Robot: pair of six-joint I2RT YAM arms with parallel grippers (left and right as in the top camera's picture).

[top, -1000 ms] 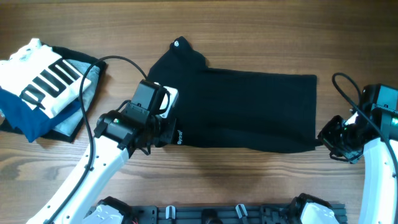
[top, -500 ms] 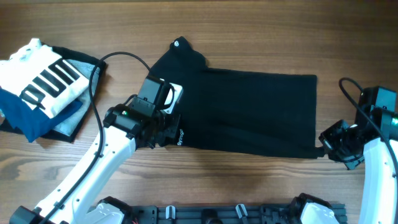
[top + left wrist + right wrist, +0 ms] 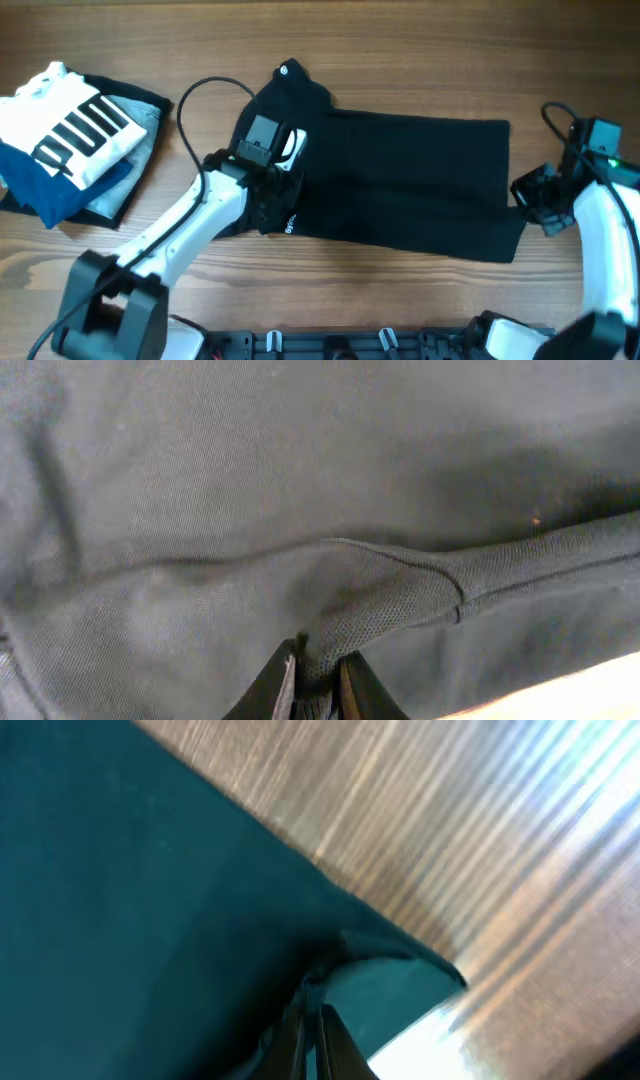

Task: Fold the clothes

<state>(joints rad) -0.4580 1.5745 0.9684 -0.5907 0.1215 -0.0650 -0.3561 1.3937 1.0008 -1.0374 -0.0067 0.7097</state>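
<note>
My right gripper should open next and let the shirt's pinched edge drop: the shirt is already stretched out between my two grippers, so it's time to let go.
The black T-shirt (image 3: 400, 180) lies partly folded across the middle of the table, its small round white logo (image 3: 283, 70) at the far left corner. My left gripper (image 3: 275, 205) is shut on a pinched fold of the shirt's near left edge; the left wrist view shows the mesh fabric (image 3: 360, 595) bunched between the fingers (image 3: 318, 672). My right gripper (image 3: 522, 195) is shut on the shirt's right edge; in the right wrist view the cloth (image 3: 150, 910) looks teal and the fingers (image 3: 310, 1020) pinch a fold just short of its corner, which lies free.
A pile of folded garments (image 3: 70, 140), a white one with black lettering on top of blue and grey ones, sits at the far left. A black cable (image 3: 205, 90) loops by the left arm. The wooden table (image 3: 400, 40) surrounds the shirt.
Both grippers have moved away from the near edge, carrying the shirt's near edge with them. The left arm swung inward over the shirt; the right gripper came down with the shirt's right edge.
</note>
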